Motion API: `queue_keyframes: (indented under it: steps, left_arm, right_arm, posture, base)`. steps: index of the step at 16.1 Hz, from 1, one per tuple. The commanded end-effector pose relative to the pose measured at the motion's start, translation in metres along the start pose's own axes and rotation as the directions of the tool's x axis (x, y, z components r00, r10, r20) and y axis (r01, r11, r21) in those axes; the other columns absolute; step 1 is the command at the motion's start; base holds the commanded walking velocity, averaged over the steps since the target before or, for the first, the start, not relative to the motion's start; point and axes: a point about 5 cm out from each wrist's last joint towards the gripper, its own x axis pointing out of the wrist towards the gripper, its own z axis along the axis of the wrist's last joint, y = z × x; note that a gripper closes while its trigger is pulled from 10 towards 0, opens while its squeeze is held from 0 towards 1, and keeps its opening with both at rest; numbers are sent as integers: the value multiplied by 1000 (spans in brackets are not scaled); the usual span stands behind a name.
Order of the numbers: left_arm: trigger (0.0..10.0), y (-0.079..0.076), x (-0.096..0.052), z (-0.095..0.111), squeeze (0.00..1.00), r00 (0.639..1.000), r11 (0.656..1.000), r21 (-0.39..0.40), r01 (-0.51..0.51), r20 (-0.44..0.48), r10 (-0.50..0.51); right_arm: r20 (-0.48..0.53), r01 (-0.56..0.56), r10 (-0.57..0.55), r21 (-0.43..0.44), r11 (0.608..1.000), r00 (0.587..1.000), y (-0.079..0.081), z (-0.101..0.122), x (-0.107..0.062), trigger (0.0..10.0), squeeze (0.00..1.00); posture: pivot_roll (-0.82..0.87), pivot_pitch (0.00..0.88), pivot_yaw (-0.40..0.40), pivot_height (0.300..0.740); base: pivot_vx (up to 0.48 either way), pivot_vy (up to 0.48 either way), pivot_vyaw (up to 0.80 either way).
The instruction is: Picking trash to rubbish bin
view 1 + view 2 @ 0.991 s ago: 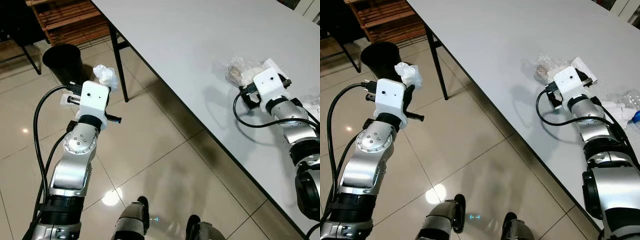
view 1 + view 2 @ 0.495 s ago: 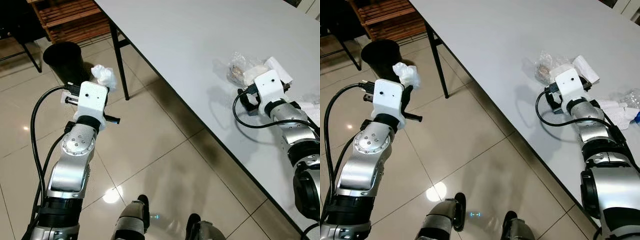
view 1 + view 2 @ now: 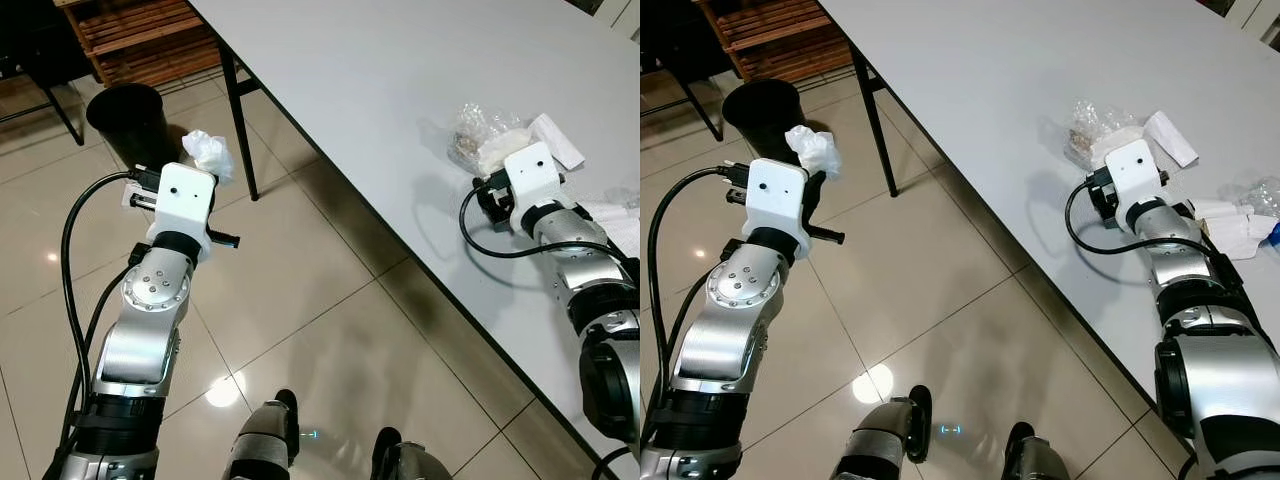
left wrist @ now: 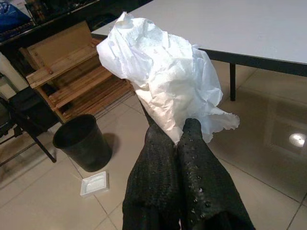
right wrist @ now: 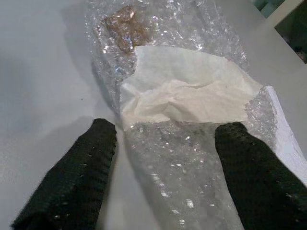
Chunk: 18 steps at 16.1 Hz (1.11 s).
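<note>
The clear plastic bag is wide around the white paper point(image 5: 187, 88) and brown lump, so I will grab it by its narrower empty end point(image 5: 176, 155) next with my right gripper.
A crumpled white tissue point(image 4: 158, 76) is pinched in my left gripper point(image 4: 175, 136), which is shut on it. It hangs over the tiled floor, a short way from the black rubbish bin point(image 3: 128, 118). On the grey table point(image 3: 380, 70) lies a clear bubble-wrap bag point(image 5: 177, 96) with white paper and a brown lump inside. My right gripper point(image 5: 163, 158) is closing, low over the table, one finger on either side of the bag's near end. In the left eye view the bag point(image 3: 487, 140) lies just beyond the right wrist.
A black table leg point(image 3: 238, 120) stands between the left arm and the table. A wooden rack point(image 3: 140, 35) sits behind the bin, and a small white tray point(image 4: 94, 183) lies on the floor beside it. More crumpled white and clear trash point(image 3: 1240, 215) lies at the table's right.
My right gripper has drawn back a little toward me, so more of the bubble-wrap bag shows. The left arm with the tissue has hardly moved.
</note>
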Motion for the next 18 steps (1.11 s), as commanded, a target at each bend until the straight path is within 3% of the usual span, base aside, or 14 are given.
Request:
queue_keyframes:
  steps: [1, 13, 18]
  left_arm:
    - [0, 1, -3, 3, 0, 1000, 1000, 6, 7, 6, -7]
    - [0, 4, -3, 3, 0, 1000, 1000, 14, 4, 6, -4]
    - [0, 0, 0, 4, 0, 1000, 1000, 7, 12, 9, -12]
  right_arm:
    - [-88, -41, 42, 11, 999, 995, 11, -23, -6, 0, 0]
    - [-102, -31, 33, 20, 999, 994, 18, -29, -7, 0, 0]
    - [-108, -10, 15, 43, 999, 994, 12, -34, -11, 0, 0]
  posture:
    - [599, 285, -6, 740]
    - [605, 273, 1, 740]
    - [588, 269, 1, 740]
  base:
    - [0, 0, 0]
    - [0, 0, 0]
    - [0, 0, 0]
